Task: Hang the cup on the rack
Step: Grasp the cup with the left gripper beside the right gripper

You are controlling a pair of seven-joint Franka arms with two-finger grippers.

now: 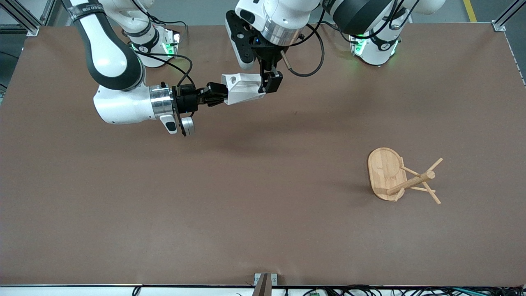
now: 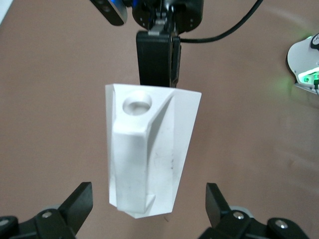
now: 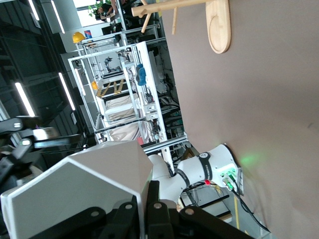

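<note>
My left gripper grabs the cup by its narrow base end (image 2: 142, 201) next. This leaves the cup's handle with the round hole (image 2: 137, 104) free to go onto a rack peg.
The white faceted cup (image 1: 242, 88) is held level in the air above the table, its handle with the round hole turned up. My right gripper (image 1: 218, 95) is shut on the wall at the cup's wide rim end; the right wrist view shows its fingers (image 3: 148, 199) pinching the wall of the cup (image 3: 84, 189). My left gripper (image 1: 269, 84) reaches down at the cup's narrow base end. In the left wrist view it (image 2: 149, 193) is open, with a finger on each side of the cup (image 2: 149, 159) and clear gaps between. The right gripper (image 2: 157, 59) shows at the rim.
The bamboo rack (image 1: 384, 170) lies tipped on its side toward the left arm's end of the table, nearer the front camera, with its post (image 1: 411, 183) and pegs pointing sideways. It also shows in the right wrist view (image 3: 219, 25). Brown tabletop surrounds it.
</note>
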